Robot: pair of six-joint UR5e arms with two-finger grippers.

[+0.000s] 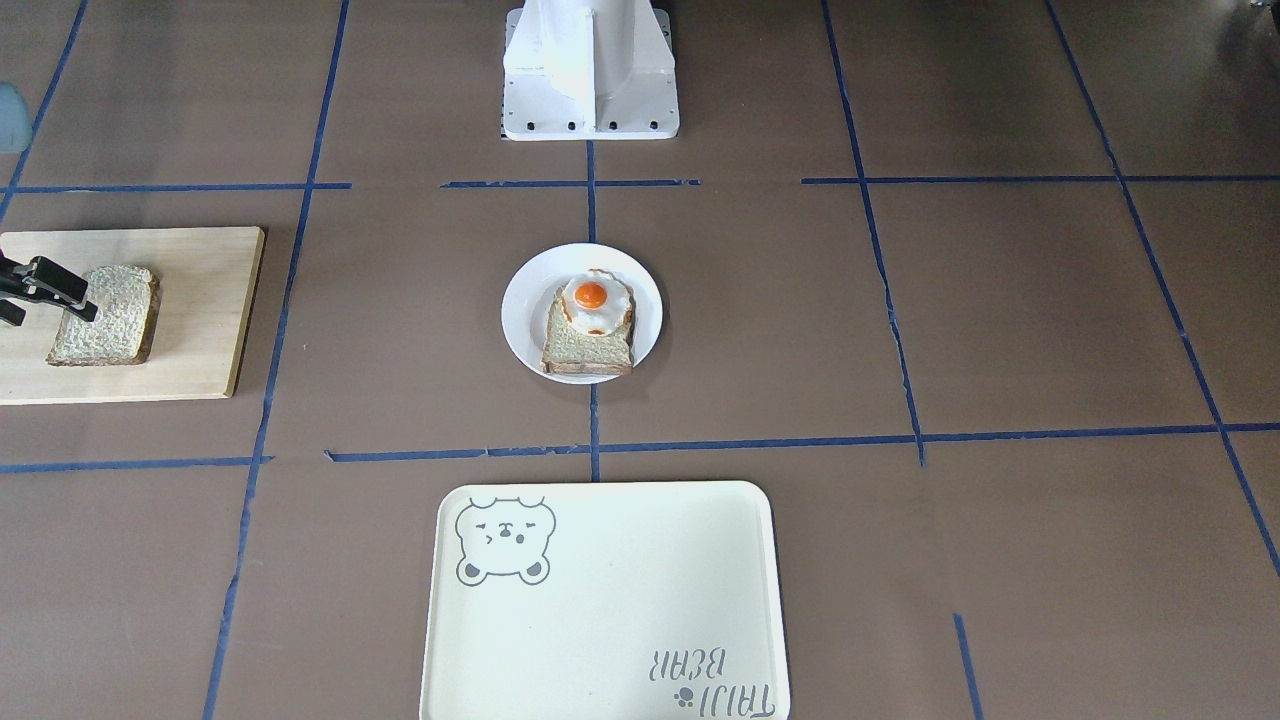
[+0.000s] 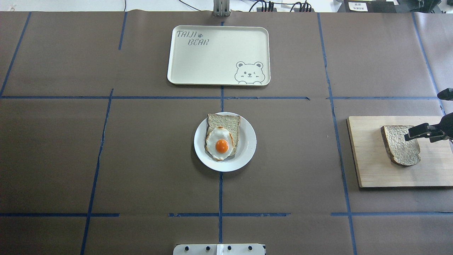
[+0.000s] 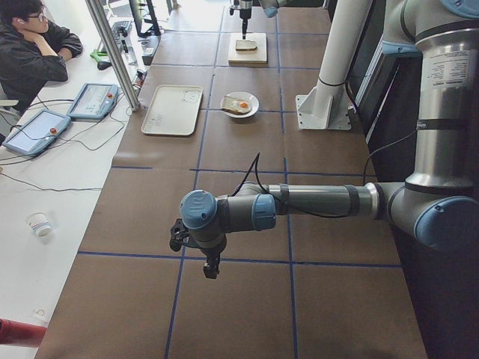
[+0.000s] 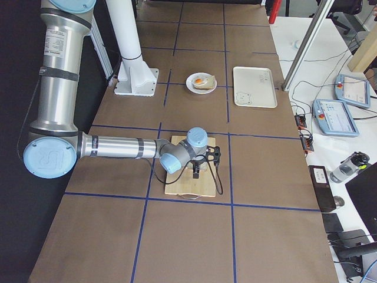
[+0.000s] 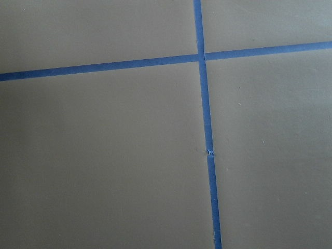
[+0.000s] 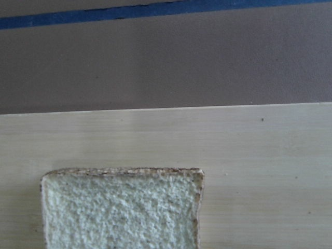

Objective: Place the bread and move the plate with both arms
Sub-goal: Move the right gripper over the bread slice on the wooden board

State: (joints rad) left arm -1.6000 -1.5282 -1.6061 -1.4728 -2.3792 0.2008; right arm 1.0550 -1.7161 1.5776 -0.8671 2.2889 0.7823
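Observation:
The bread [image 1: 110, 320] should go on top of the egg sandwich on the plate [image 1: 588, 342], so my right gripper should next pick it up by its crust edge.
The bare bread [image 1: 110, 320] lies flat on a wooden board [image 1: 200, 320] at the robot's right end of the table; it also shows in the overhead view [image 2: 398, 145] and the right wrist view [image 6: 119, 207]. My right gripper [image 2: 423, 138] hovers open just above the bread's outer half, holding nothing; it enters the front-facing view from the left [image 1: 50, 316]. The white plate [image 2: 247, 148] sits at the table's centre with the egg-topped slice [image 2: 221, 140] on it. My left gripper [image 3: 209, 263] hangs open over bare table far from the plate.
A cream bear tray [image 2: 212, 60] lies beyond the plate, on the operators' side. The white pedestal [image 1: 590, 70] stands at the robot's edge. Blue tape lines [image 5: 205, 129] cross the brown table cover. An operator [image 3: 34, 45] sits at the far left.

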